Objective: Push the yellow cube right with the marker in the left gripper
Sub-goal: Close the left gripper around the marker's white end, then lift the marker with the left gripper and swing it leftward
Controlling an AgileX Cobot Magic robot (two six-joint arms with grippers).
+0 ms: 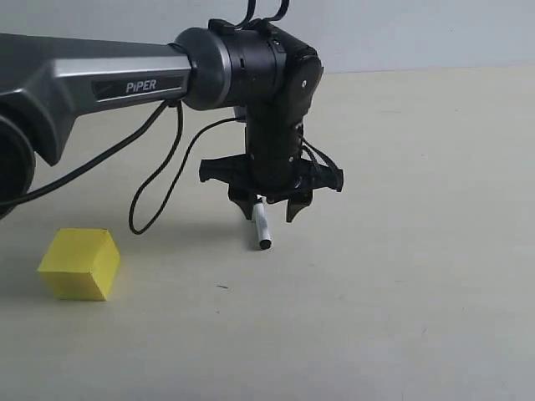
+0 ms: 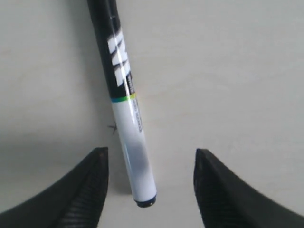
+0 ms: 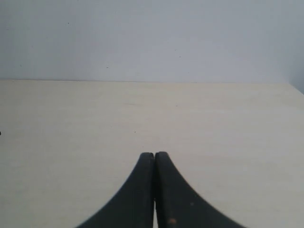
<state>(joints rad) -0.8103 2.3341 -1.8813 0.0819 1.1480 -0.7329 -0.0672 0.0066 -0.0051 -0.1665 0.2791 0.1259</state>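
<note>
The left gripper needs to pick up the marker next. The marker has to push the yellow cube (image 1: 79, 263) with its black end, so the gripper should hold it by its white body (image 1: 262, 222) and leave that end free.
The yellow cube (image 1: 79, 263) sits on the table at the left, well apart from the marker and the hand. The marker (image 1: 262, 227) lies on the table near the middle, white barrel toward me. My left gripper (image 1: 269, 210) hovers right over it, pointing down, open. In the left wrist view the marker (image 2: 128, 123) lies between the two spread fingers (image 2: 90, 190), nearer one of them and touching neither. My right gripper (image 3: 154, 154) is shut with nothing in it and does not show in the exterior view.
The left arm (image 1: 100, 83) reaches in from the left above the cube. A black cable (image 1: 155, 196) loops down from it toward the table. The beige table (image 1: 401, 292) runs back to a pale wall.
</note>
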